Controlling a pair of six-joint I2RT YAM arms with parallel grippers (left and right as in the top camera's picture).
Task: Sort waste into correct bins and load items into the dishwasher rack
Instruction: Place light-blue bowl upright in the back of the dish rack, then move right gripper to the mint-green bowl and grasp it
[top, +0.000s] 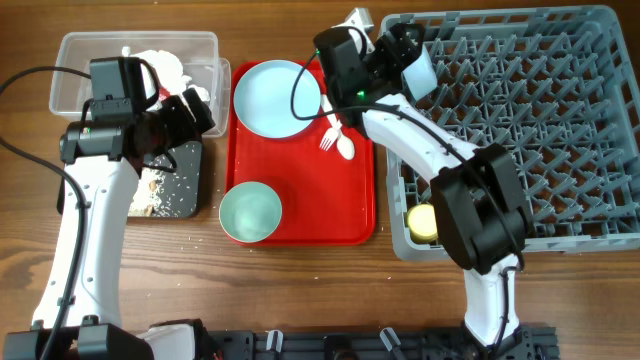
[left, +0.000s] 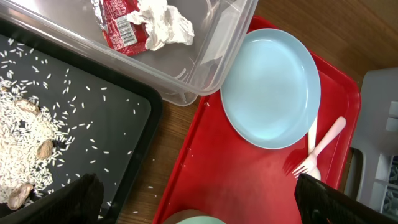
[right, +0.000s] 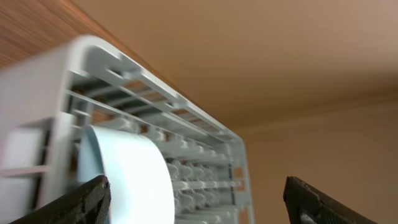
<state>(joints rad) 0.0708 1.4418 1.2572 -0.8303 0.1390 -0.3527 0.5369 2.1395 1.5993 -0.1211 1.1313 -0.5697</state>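
The robot's right gripper needs to load the bowl on edge between the wires of the grey rack, so it should pick up the mint bowl (top: 250, 212) by its rim that faces the rack.
My left gripper (top: 195, 115) (left: 193, 199) is open and empty, above the gap between the black tray (top: 195, 160) (left: 124, 124) and the red tray. The black tray holds rice crumbs and brown scraps (left: 28, 137). The clear tub (top: 75, 60) (left: 205, 68) holds white napkins (left: 161, 25) and a red wrapper (left: 118, 25). The light blue plate (top: 275, 95) (left: 270, 87), a mint bowl (top: 250, 212) and the white fork and spoon (top: 335, 135) (left: 317, 152) lie on the red tray. My right gripper (top: 405, 50) (right: 196, 199) is open at the grey rack's (top: 540, 130) far left corner. A pale blue bowl (top: 420, 70) (right: 130, 174) stands on edge there, by its left finger. A yellow cup (top: 422, 220) sits in the rack's near left corner.
The flat red serving tray (top: 345, 215) (left: 236, 174) lies between the bins and the rack. Loose rice grains lie on the wooden table (top: 200, 235) beside the black tray. The right arm reaches over the rack's left side.
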